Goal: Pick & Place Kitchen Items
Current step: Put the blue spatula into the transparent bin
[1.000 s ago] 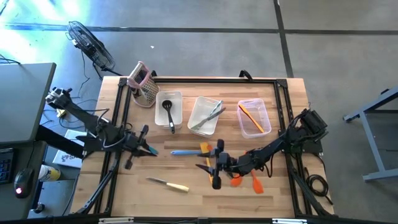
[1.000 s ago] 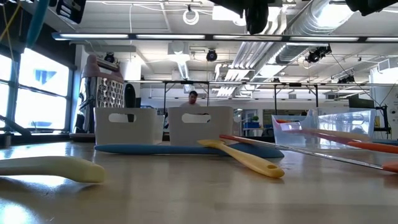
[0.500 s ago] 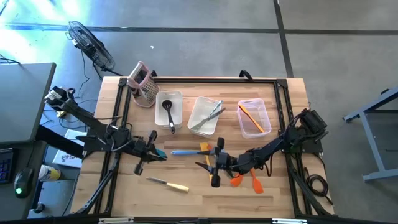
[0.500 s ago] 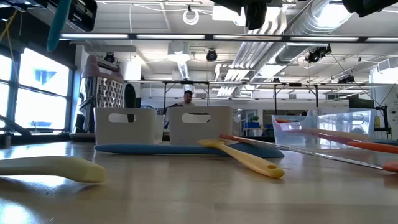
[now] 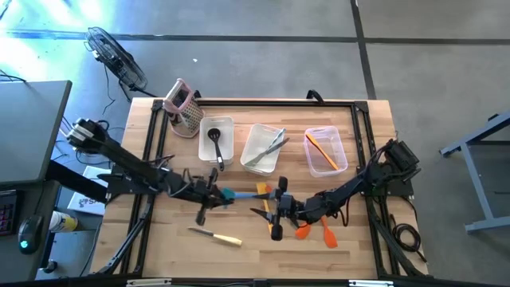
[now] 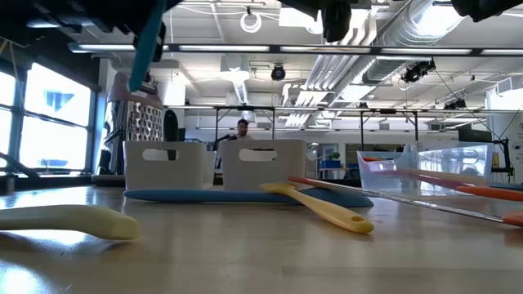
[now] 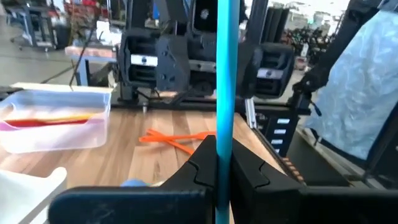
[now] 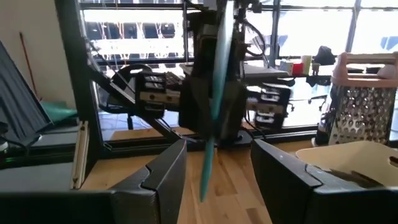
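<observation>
My open right fingers should move forward to the teal utensil's handle (image 8: pixel 208 168) before closing.
My left gripper (image 5: pixel 221 195) is above the middle of the table, shut on a slim teal utensil (image 7: pixel 227 68) that stands nearly upright. My right gripper (image 5: pixel 267 217) faces it from the right, open and holding nothing (image 8: pixel 214 155). A blue spatula (image 5: pixel 243 194) and a yellow one (image 5: pixel 264 191) lie flat between the two grippers. Two orange spatulas (image 5: pixel 315 233) lie under the right arm. A cream-handled knife (image 5: pixel 217 236) lies toward the near edge. My left gripper pinches the teal utensil's slim shaft (image 7: pixel 226 127) between its two fingers. The fingers come in level from the table's left and lie across the shaft. The utensil is clear of the table and slightly tilted, its flat lower end (image 8: pixel 206 177) hanging below the fingers.
Along the far side stand three bins: a white one (image 5: pixel 227 127) with a black ladle, one (image 5: pixel 253 137) with metal tongs, and a clear one (image 5: pixel 339 147) with an orange spatula. A metal grater (image 5: pixel 185 108) stands at the far left. Bare wood lies near left.
My left gripper has travelled toward the table's right edge, closing on the right gripper, and sunk a little. It has kept the teal utensil shut between its fingers. The right arm has kept still.
</observation>
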